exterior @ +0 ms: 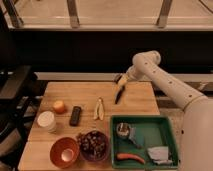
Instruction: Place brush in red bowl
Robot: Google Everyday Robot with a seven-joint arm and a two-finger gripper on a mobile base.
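The robot's gripper should place the brush in the red bowl (64, 151), and for that it will next grab the brush by its slim handle (122, 90).
The brush (118, 95), slim and dark, lies on the wooden table (80, 92) near its far edge, right of centre. My gripper (120, 79) hangs just over the brush's far end, at the end of the white arm (165, 82) that reaches in from the right. The jaws stand open and nothing is between them. The red bowl (64, 151) sits at the table's front left corner, with a pale patch at its bottom and nothing in it.
A maroon bowl of dark berries (94, 145) touches the red bowl's right side. A black remote (75, 115), an orange fruit (59, 106), a white cup (46, 121) and a yellowish peel (99, 109) lie mid-table. A green tray (155, 131) at front right holds a metal cup, a curved carrot and a cloth.
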